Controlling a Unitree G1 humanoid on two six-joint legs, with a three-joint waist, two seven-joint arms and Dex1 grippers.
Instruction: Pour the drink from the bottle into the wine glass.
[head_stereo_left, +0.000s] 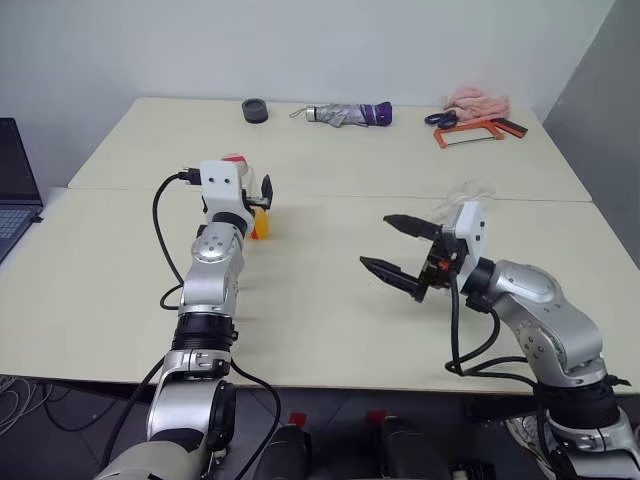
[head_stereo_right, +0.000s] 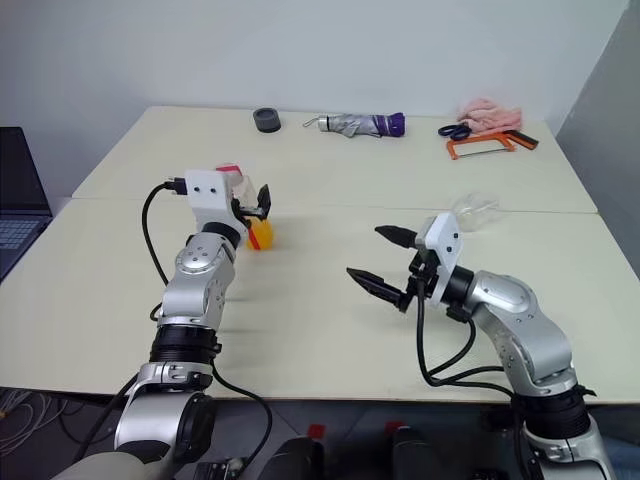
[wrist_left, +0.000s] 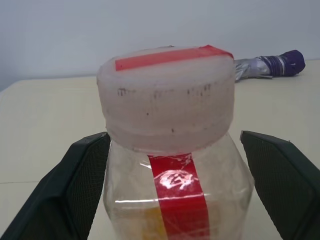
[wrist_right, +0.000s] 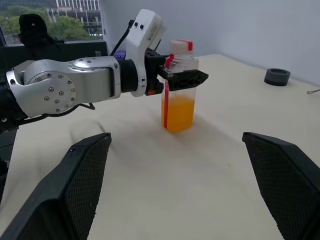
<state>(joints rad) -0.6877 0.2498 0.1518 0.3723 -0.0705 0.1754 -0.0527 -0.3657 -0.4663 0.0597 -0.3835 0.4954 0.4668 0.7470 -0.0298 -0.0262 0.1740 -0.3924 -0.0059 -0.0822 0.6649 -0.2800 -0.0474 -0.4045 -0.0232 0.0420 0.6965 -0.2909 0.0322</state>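
Note:
In the left wrist view my left gripper's fingers stand beside the bottle's upper body, under the pale cap, so my left gripper closes next.
The bottle, clear with a red label strip and a pale cap, stands upright on the table, left of centre. The orange drink fills about its lower half. My left gripper is open, level, with one black finger on each side of the bottle's upper part; the other finger stands clear of the bottle. My right gripper hangs open and empty above the table's middle right, pointing towards the bottle. The clear wine glass shows faintly just beyond the right wrist.
Along the far table edge lie a black ring, a folded grey and purple umbrella, scissors and an orange hacksaw, and a pink cloth. A laptop sits at the far left. A seam joins the two tables.

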